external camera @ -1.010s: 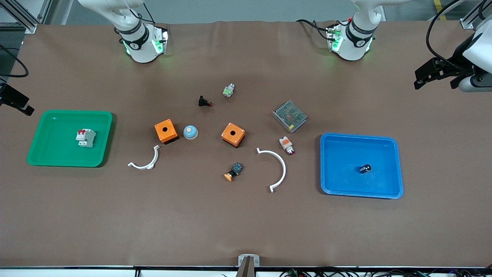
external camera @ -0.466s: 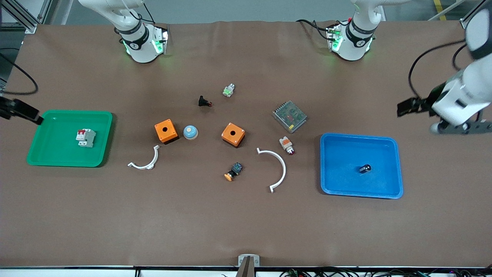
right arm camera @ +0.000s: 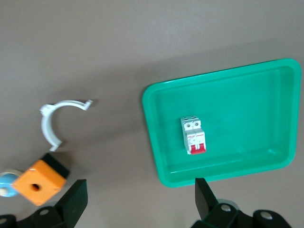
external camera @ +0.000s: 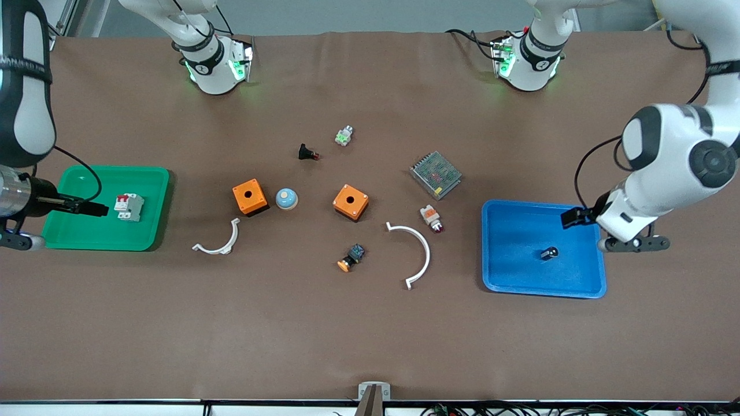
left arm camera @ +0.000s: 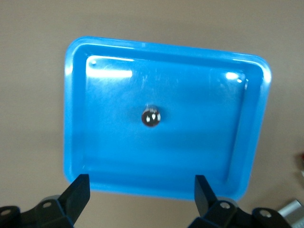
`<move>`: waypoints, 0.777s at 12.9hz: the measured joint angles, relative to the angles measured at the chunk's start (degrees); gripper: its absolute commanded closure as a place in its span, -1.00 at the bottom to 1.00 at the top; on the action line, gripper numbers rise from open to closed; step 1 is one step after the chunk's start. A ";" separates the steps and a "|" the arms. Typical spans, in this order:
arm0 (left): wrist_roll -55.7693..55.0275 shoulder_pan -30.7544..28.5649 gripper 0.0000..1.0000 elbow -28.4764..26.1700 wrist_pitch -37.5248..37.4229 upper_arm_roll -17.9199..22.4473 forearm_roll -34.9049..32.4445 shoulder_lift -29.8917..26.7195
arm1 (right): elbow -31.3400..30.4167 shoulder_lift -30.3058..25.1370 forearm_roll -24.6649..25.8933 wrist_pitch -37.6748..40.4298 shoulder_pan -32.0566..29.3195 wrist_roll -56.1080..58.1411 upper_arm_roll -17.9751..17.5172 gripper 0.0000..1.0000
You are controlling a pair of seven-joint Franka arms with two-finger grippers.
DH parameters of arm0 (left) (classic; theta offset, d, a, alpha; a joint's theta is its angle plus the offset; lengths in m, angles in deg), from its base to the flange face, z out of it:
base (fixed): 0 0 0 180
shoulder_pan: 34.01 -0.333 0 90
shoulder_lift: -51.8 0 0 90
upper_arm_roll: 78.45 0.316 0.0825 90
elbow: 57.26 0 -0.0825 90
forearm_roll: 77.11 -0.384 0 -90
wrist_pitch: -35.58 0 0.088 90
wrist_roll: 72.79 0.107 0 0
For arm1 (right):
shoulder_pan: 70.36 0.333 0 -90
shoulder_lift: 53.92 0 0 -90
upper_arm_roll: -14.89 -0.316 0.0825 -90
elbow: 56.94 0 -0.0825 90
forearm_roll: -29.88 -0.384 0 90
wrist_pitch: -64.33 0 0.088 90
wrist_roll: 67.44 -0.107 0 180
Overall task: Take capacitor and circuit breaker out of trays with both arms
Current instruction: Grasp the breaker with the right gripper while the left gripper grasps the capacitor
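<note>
The breaker needs to be lifted out of the green tray (external camera: 87, 234) (right arm camera: 242, 128), so my right gripper will pick it up next by the flat sides of its white body.
The capacitor (external camera: 549, 253), a tiny black cylinder with a shiny end, lies in the blue tray (external camera: 509, 271) at the left arm's end of the table. It also shows in the left wrist view (left arm camera: 151, 117). My left gripper (external camera: 633, 244) hangs high over that tray's edge, open and empty (left arm camera: 141, 195). The breaker (external camera: 129, 207), grey-white with a red lever, lies in the green tray (external camera: 87, 234) at the right arm's end. It also shows in the right wrist view (right arm camera: 194, 135). My right gripper (external camera: 79, 205) hangs over that tray's outer edge, open and empty (right arm camera: 140, 197).
Between the trays lie two orange boxes (external camera: 250, 196) (external camera: 350, 202), a blue dome (external camera: 286, 199), two white arcs (external camera: 219, 245) (external camera: 419, 254), a metal mesh unit (external camera: 435, 174), a white-and-orange piece (external camera: 430, 218), an orange-capped button (external camera: 351, 257) and a black red-tipped part (external camera: 307, 153).
Both arms have swung in from the table's ends. The left hand now hangs over the blue tray's edge and the right hand over the green tray's edge. Capacitor and breaker have not moved.
</note>
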 measured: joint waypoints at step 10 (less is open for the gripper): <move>0.01 -0.35 -0.11 1.02 16.60 0.00 0.00 15.81 | -27.80 6.46 0.01 -40.03 -8.42 17.56 0.03 -0.28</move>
